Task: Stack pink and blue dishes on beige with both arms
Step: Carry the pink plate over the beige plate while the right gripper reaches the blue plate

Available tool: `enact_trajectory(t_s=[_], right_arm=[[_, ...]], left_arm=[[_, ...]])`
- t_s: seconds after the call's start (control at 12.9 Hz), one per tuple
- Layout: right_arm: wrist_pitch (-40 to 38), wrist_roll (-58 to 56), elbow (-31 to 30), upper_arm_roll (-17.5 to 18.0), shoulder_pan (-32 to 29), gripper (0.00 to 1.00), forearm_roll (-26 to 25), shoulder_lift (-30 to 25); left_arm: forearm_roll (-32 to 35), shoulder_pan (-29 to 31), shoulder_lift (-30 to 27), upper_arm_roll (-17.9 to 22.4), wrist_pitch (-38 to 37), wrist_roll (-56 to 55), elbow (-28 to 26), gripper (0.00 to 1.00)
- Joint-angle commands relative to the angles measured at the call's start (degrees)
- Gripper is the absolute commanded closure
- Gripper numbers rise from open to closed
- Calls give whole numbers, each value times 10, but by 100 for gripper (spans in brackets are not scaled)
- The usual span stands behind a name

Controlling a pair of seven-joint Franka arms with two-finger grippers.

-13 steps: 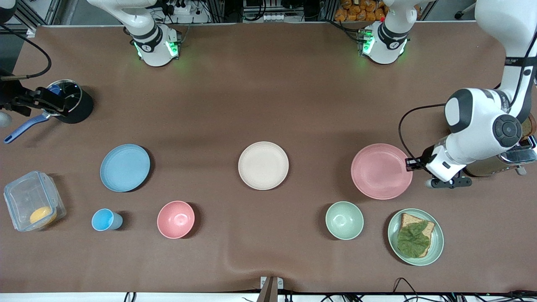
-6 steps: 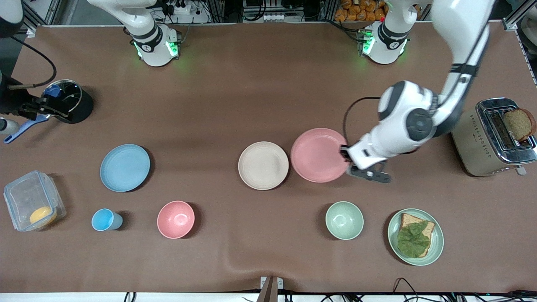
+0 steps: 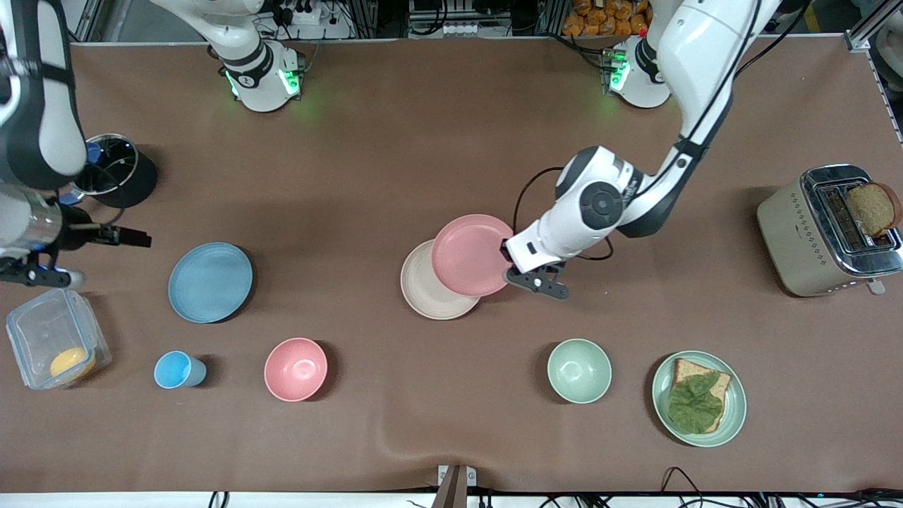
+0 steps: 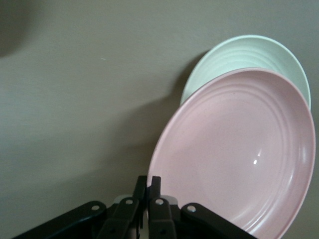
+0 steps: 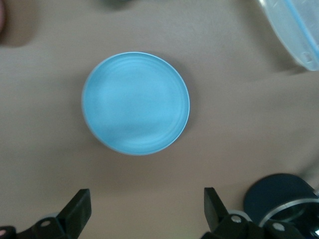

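Observation:
I should next pick up the blue plate by its rim (image 3: 175,270) with my right gripper, to stack it with the pink one on the beige plate (image 3: 423,295).
My left gripper (image 3: 505,255) is shut on the rim of the pink plate (image 3: 471,255) and holds it tilted, partly over the beige plate (image 3: 423,295). The left wrist view shows the closed fingers (image 4: 155,185) pinching the pink plate's (image 4: 239,149) edge, with the beige plate (image 4: 244,52) peeking out underneath. The blue plate (image 3: 210,282) lies flat on the table toward the right arm's end. My right gripper (image 3: 127,236) hovers beside it, between the plate and the black pot. It is open in the right wrist view (image 5: 147,211), with the blue plate (image 5: 135,103) ahead of the fingertips.
A pink bowl (image 3: 295,369), small blue cup (image 3: 176,370) and green bowl (image 3: 579,370) stand nearer the camera. A green plate with bread (image 3: 734,416), a toaster (image 3: 804,233), a black pot (image 3: 130,180) and a clear container (image 3: 42,331) sit toward the table's ends.
The left arm carried the pink plate from the left arm's end to over the beige plate. The right arm swung from the pot toward the blue plate.

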Motion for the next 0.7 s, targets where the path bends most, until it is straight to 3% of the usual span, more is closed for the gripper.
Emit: enact_trajectory(t_s=[0.0,0.15,0.46,0.62], right_arm=[[46,-14,7,7,-18,0,11,55],[88,-39,7,7,-25,0,12,86],[100,-64,7,8,-49,0,16,123],[103,-86,7,7,-61,0,52,144]], left_arm=[[32,-31,25,4,25,-57,17,100],[31,-35,46,5,60,-61,20,100],[24,-37,72,4,72,-70,39,100],[24,-37,81,4,72,-78,48,100]])
